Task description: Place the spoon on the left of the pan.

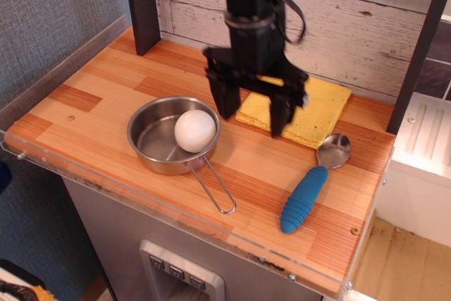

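Observation:
The spoon should go beside the pan, so next I should take hold of the spoon with my gripper by its ribbed blue handle.
The spoon lies on the wooden table at the front right, its shiny bowl toward the back and its ribbed blue handle pointing to the front. The steel pan sits left of centre with its wire loop handle pointing to the front right. A white ball rests inside the pan at its right side. My black gripper hangs open and empty above the table between the pan and the spoon, its left finger close to the ball.
A folded yellow cloth lies at the back right, partly behind the gripper. A dark post stands at the back left. A clear plastic rim lines the table's front and left edges.

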